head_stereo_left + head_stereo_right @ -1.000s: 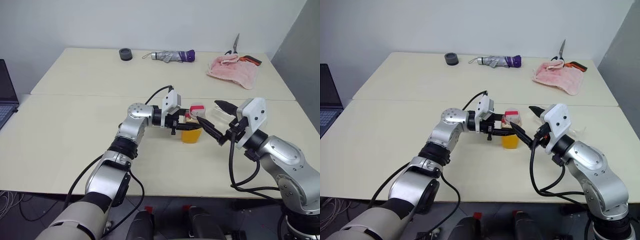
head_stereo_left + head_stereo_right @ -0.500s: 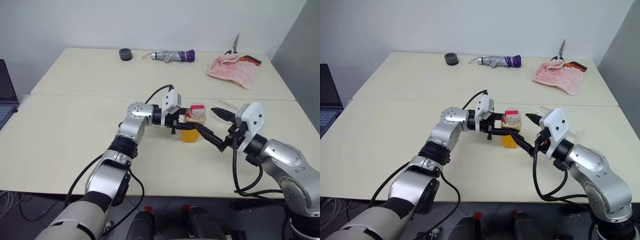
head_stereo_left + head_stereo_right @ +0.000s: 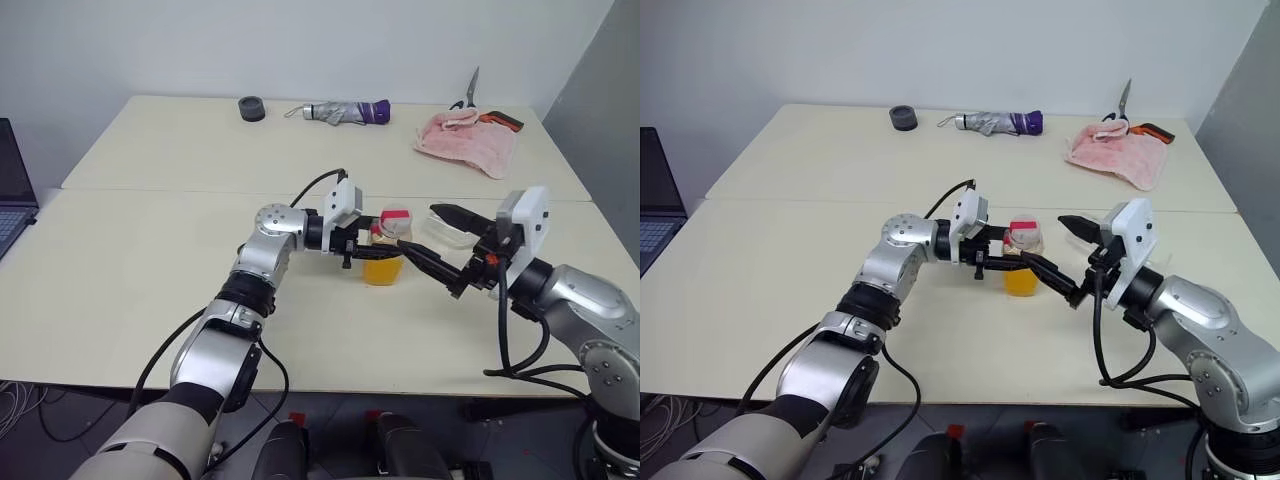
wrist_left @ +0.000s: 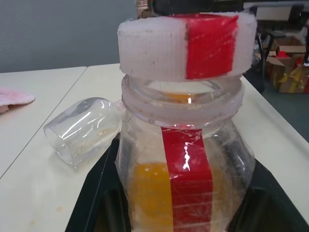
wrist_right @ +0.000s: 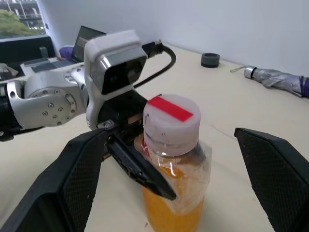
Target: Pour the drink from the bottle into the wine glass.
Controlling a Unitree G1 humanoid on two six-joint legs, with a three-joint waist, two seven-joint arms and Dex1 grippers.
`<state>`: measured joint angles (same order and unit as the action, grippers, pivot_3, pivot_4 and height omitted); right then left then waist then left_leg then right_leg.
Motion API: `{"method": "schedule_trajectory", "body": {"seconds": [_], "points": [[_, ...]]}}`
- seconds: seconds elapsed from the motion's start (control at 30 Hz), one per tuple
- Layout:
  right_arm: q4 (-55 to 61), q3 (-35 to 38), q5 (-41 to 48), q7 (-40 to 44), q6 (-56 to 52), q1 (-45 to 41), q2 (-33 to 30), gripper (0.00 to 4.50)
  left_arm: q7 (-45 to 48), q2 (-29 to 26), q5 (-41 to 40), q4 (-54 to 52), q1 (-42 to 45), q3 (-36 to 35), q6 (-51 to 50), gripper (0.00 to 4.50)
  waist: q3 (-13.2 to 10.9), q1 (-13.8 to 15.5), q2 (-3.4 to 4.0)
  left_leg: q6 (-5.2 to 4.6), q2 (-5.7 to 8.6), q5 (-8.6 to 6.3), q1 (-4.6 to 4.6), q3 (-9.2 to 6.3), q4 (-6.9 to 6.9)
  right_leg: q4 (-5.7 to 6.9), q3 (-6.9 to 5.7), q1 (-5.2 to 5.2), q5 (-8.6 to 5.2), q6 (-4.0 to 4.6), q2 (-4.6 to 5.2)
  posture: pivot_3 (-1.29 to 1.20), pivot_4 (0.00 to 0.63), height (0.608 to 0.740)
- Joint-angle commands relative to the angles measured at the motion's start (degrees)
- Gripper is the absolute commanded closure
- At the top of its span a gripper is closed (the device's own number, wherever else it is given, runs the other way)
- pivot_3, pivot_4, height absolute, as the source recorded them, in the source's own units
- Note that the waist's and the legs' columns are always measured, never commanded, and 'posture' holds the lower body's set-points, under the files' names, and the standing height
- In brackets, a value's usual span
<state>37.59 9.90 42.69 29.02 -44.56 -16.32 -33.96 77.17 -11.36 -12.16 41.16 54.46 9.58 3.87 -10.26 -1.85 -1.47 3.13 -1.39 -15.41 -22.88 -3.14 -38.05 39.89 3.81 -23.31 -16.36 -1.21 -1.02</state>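
The white cap is still beyond my fingers in the right wrist view, so my right gripper needs to move toward it before closing, or it would miss.
The bottle (image 3: 385,255) stands upright near the table's middle. It is clear plastic with a red label strip and a white cap (image 4: 186,46) crossed by red tape. The orange drink (image 3: 383,270) fills its lower part. My left gripper (image 3: 366,250) is shut on the bottle from the left, its black fingers (image 4: 96,208) on both sides of the body. My right gripper (image 3: 416,226) is open just right of the bottle, one finger (image 5: 82,179) reaching toward the bottle's front. The wine glass (image 4: 84,130) lies on its side behind the right gripper, its stem hidden.
At the table's far edge lie a folded umbrella (image 3: 345,110), a black tape roll (image 3: 251,107), a pink towel (image 3: 465,142) and scissors (image 3: 480,105). A laptop (image 3: 10,190) sits at the left edge. A seam (image 3: 150,190) runs between the two tabletops.
My right wrist has rolled and its jaws have spread a little wider beside the bottle. The left gripper and the bottle have not moved.
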Motion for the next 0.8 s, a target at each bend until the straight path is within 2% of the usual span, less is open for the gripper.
{"method": "schedule_trajectory", "body": {"seconds": [0.03,0.27,0.7,0.8], "points": [[-1.7,0.8,3.6,1.4,-1.5,-3.4,-0.9,0.0,0.7,0.2,-1.1,-2.7,1.2,-0.9,0.3,2.68,0.0,0.0,0.0,0.0,0.0,0.0,0.0,0.01,0.0,0.0,0.01,0.0,0.0,0.0,0.0,0.0,0.15,0.74],[-8.9,-3.2,1.0,3.7,-0.4,-9.5,-0.3,0.0,1.0,0.5,-0.9,-2.8,1.3,-0.8,0.2,2.68,0.0,0.0,0.0,0.0,-0.01,0.0,0.01,-0.01,0.0,0.01,-0.02,0.0,0.0,0.0,-0.01,0.0,0.15,0.74],[-12.5,-7.1,-2.0,6.0,2.1,-12.8,1.6,0.0,0.9,0.0,-0.8,-3.4,1.1,-0.9,-0.2,2.68,0.0,0.0,0.0,0.0,-0.01,0.0,0.0,0.0,0.0,0.0,-0.02,0.0,0.0,0.0,0.01,0.0,0.15,0.74],[-12.5,-7.7,-3.0,6.1,2.6,-12.9,2.0,0.6,0.8,0.0,-0.7,-3.6,0.8,-0.8,-0.3,2.68,0.0,0.0,0.0,0.0,-0.01,0.0,0.0,-0.03,0.0,0.0,-0.04,0.0,0.0,0.0,0.01,0.0,0.15,0.74]]}}
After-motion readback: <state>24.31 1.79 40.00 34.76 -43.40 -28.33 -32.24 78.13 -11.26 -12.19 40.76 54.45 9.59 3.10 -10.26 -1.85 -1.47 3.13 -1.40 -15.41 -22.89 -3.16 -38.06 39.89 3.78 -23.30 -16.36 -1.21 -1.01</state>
